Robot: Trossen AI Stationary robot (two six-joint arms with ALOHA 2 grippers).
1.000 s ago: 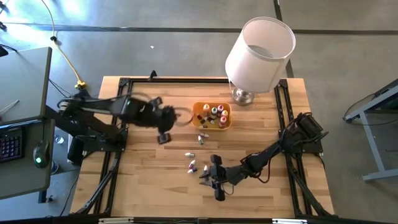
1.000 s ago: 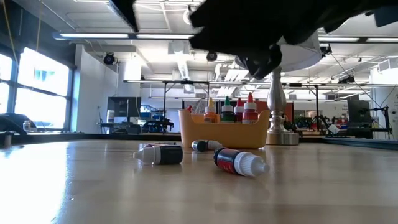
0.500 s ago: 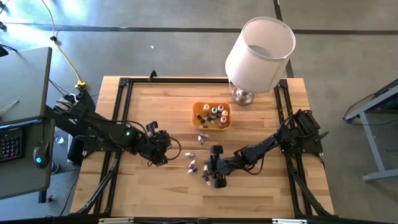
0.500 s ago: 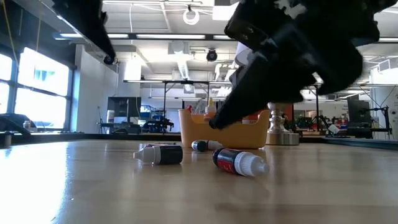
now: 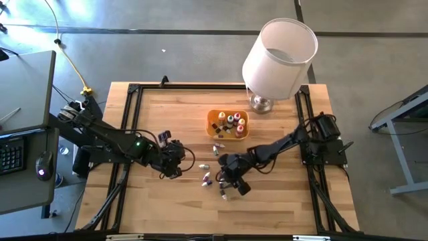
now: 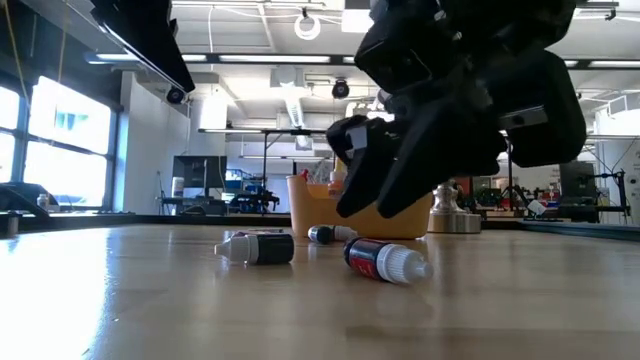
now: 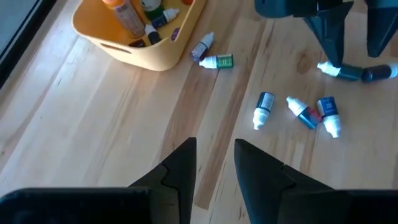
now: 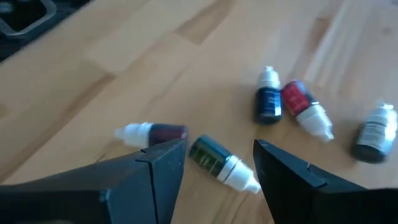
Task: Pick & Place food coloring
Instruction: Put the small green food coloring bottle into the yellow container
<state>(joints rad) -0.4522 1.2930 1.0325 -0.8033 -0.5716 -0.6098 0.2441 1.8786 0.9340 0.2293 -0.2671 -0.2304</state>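
Observation:
The dark green bottle should go in the orange tray, so my right gripper next needs to grab it by its labeled body (image 8: 166, 133).
Several tiny food coloring bottles stand in the orange tray (image 5: 229, 125). Others lie on their sides on the wood: two beside the tray (image 7: 211, 55) and a group nearer the front (image 5: 206, 177). My right gripper (image 5: 233, 186) hangs open just above that group. A green bottle (image 8: 219, 162) and a dark red one (image 8: 152, 132) lie below its fingers, and a dark blue (image 8: 268, 99) and a red one (image 8: 305, 112) lie beyond. My left gripper (image 5: 178, 161) is open and empty, left of the loose bottles, its fingers (image 7: 183, 168) pointing at the table.
A white-shaded lamp (image 5: 279, 52) stands on its metal base (image 5: 261, 104) behind the tray at the far right. Black rails (image 5: 127, 134) run along the table's left, right and far sides. Bare wood lies at the front left (image 5: 147, 201).
My left gripper has gone from beside the tray toward the table's near edge and a little left, then stopped. My right gripper has moved a little toward the far edge, over the loose bottles, and has turned. The bottles have not moved.

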